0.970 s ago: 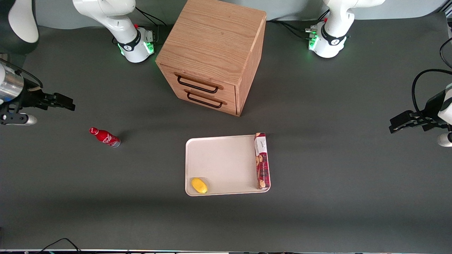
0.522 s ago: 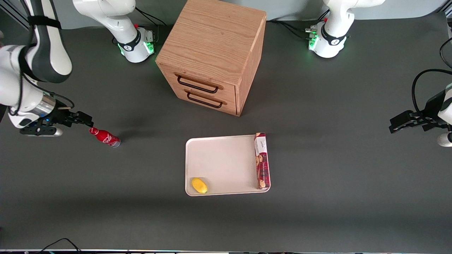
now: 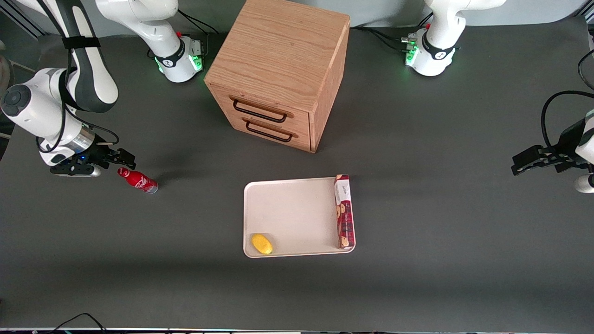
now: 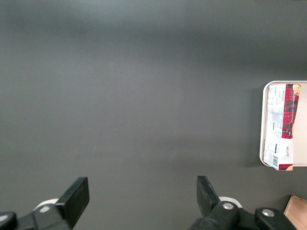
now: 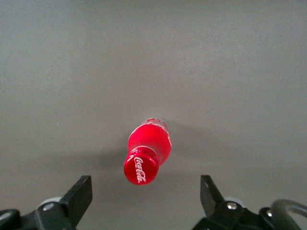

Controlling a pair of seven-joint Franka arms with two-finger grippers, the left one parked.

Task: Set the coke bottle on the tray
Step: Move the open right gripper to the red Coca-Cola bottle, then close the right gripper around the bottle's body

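Note:
The robot's right gripper should next grip the coke bottle by its capped top (image 3: 124, 172), so that it can set the bottle on the tray (image 3: 292, 208).
The coke bottle (image 3: 138, 180), small and red with a red cap and silvery base, stands upright on the dark table toward the working arm's end. In the right wrist view the coke bottle (image 5: 146, 151) shows from above, cap toward the camera. My right gripper (image 3: 126, 160) is open and hovers just above the bottle's cap, farther from the front camera than the bottle's base; in the wrist view the gripper (image 5: 145, 194) has its fingers wide apart with the cap between them, above it and not touching. The cream-white tray (image 3: 292, 208) lies mid-table, nearer the front camera than the cabinet.
On the tray lie a lemon (image 3: 262, 244) at its near corner and a long red cookie box (image 3: 344, 211) along one edge. A wooden drawer cabinet (image 3: 280, 69) with two closed drawers stands farther from the front camera than the tray.
My right gripper has come in from the table's end toward the coke bottle and now hangs over its cap. The bottle, tray and other things have not moved.

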